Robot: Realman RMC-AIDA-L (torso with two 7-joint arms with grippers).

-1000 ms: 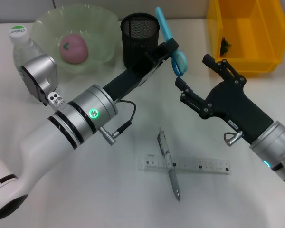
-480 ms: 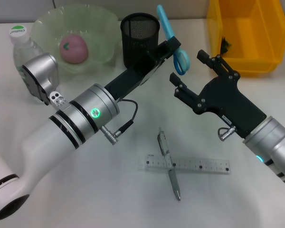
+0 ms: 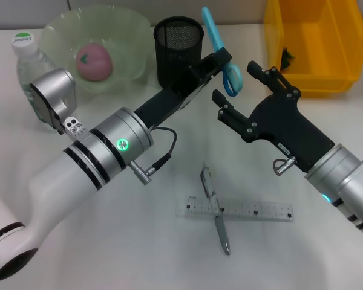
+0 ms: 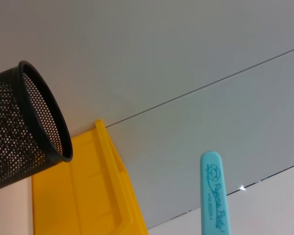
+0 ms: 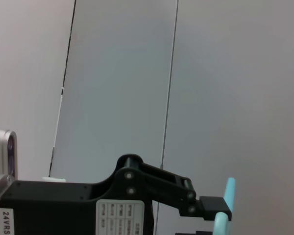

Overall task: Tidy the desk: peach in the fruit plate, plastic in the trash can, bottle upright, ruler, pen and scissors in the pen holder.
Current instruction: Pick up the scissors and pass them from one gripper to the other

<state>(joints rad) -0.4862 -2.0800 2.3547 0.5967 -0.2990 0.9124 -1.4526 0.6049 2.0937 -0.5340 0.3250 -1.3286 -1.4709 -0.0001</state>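
My right gripper should close on the scissors' handles now, because they are level with its open fingertips in the head view.
My left gripper (image 3: 222, 59) is shut on the light blue scissors (image 3: 212, 29), holding them tilted in the air just right of the black mesh pen holder (image 3: 178, 42), blade cover up and handles (image 3: 232, 78) down. In the left wrist view the blade cover (image 4: 213, 196) shows beside the pen holder (image 4: 24, 132). My right gripper (image 3: 237, 84) is open with the handles between its fingers. The peach (image 3: 94, 60) lies in the fruit plate (image 3: 130, 27). The bottle (image 3: 24, 51) stands upright at far left. The plastic (image 3: 285, 57) is inside the trash can (image 3: 327, 84). The pen (image 3: 215, 211) lies across the ruler (image 3: 254, 210) on the desk (image 3: 139, 241).
My left forearm (image 3: 103, 151) stretches diagonally across the desk from the near left. The right wrist view shows the left gripper's black linkage (image 5: 152, 183) and the scissors (image 5: 224, 208) against a grey wall.
My right gripper has moved left and farther from me, closing in around the scissors handles. The left gripper with the scissors has stayed nearly still.
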